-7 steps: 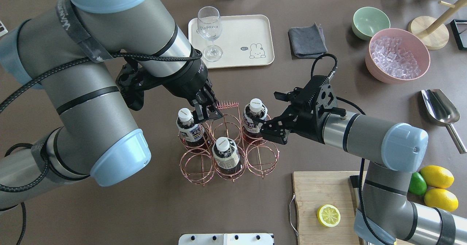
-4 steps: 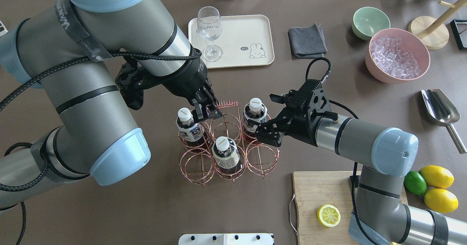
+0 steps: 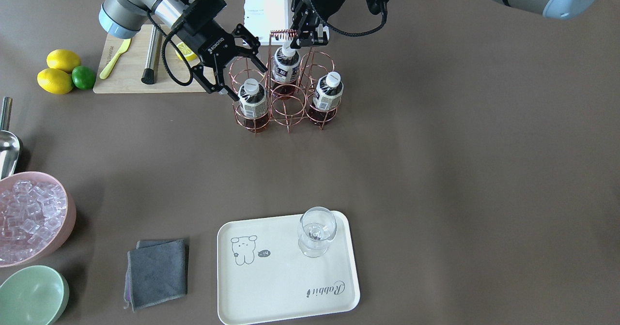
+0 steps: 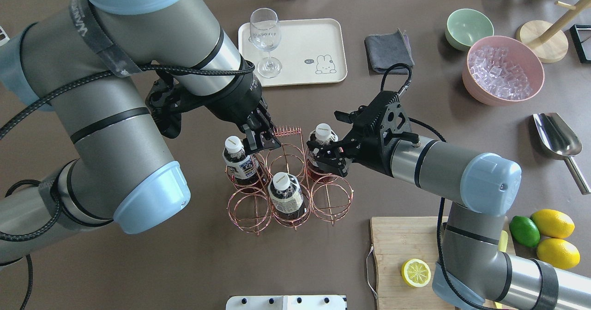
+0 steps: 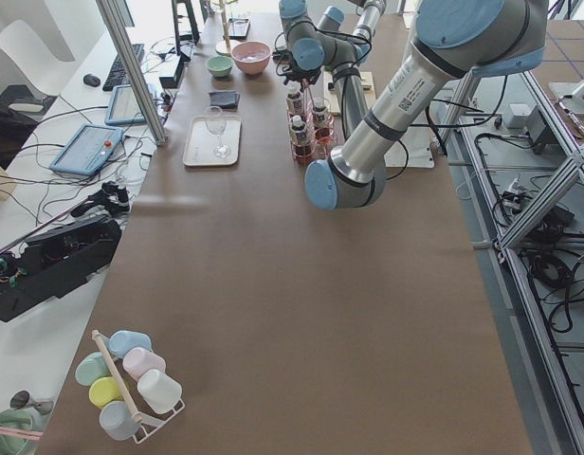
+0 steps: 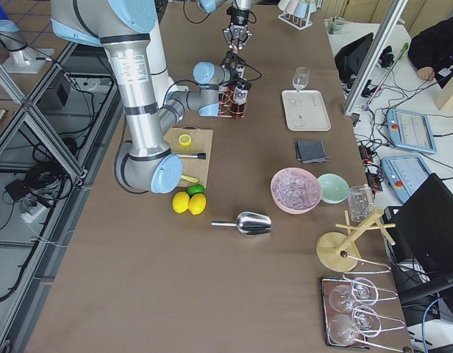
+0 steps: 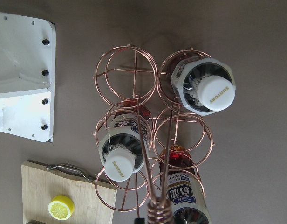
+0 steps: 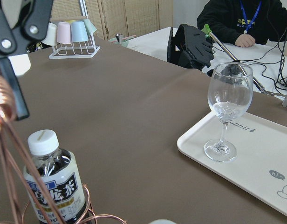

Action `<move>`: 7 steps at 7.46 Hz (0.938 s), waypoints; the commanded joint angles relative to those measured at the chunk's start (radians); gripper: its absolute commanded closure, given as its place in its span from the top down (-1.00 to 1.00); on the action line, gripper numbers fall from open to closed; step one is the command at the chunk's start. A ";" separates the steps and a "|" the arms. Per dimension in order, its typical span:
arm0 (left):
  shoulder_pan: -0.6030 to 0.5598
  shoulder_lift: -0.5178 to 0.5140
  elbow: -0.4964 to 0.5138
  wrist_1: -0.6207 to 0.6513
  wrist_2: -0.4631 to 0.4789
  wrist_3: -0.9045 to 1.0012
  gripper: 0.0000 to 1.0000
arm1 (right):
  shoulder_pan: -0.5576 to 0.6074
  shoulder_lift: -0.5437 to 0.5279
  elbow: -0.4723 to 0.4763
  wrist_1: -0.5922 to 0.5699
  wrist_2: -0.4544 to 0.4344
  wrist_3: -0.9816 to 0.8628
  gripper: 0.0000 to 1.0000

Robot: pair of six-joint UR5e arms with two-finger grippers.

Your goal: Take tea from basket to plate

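Observation:
My right gripper should next grab the tea bottle by its neck (image 3: 252, 95), just under the white cap, to set tea on the plate.
The basket (image 4: 249, 213) is a copper wire rack in mid-table holding three tea bottles. My left gripper (image 4: 261, 141) is shut on the end of the basket's coiled handle (image 4: 287, 130); it also shows in the front view (image 3: 302, 38). My right gripper (image 4: 328, 160) is open, its fingers on either side of the right-hand tea bottle (image 4: 323, 136), seen in the front view (image 3: 252, 102) with the gripper (image 3: 244, 80) at its neck. The other bottles (image 4: 238, 160) (image 4: 285, 194) stand in their cells. The plate (image 4: 304, 37) lies beyond the basket.
A stemmed glass (image 4: 265, 39) stands on the plate's left part. A grey cloth (image 4: 388, 50), a mint bowl (image 4: 468, 27) and a pink bowl of ice (image 4: 503, 69) are at the far right. A cutting board (image 4: 397, 236) with a lemon half lies near right.
My right gripper has moved left and forward, up to the right-hand bottle, and now straddles it. My left gripper has stayed on the handle.

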 commanded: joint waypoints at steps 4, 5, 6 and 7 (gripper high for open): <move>-0.010 0.000 -0.001 -0.002 0.000 0.000 -1.00 | 0.010 0.002 -0.001 0.001 0.000 -0.001 0.06; -0.010 0.000 -0.001 -0.002 0.000 0.000 -1.00 | 0.010 0.002 -0.001 0.000 0.000 -0.001 0.03; -0.010 0.002 0.001 -0.002 0.000 0.000 -1.00 | 0.010 0.002 -0.001 0.000 0.000 -0.001 -0.11; -0.010 0.002 0.001 -0.002 0.000 0.002 -1.00 | 0.010 0.004 -0.002 0.000 0.000 0.004 -0.24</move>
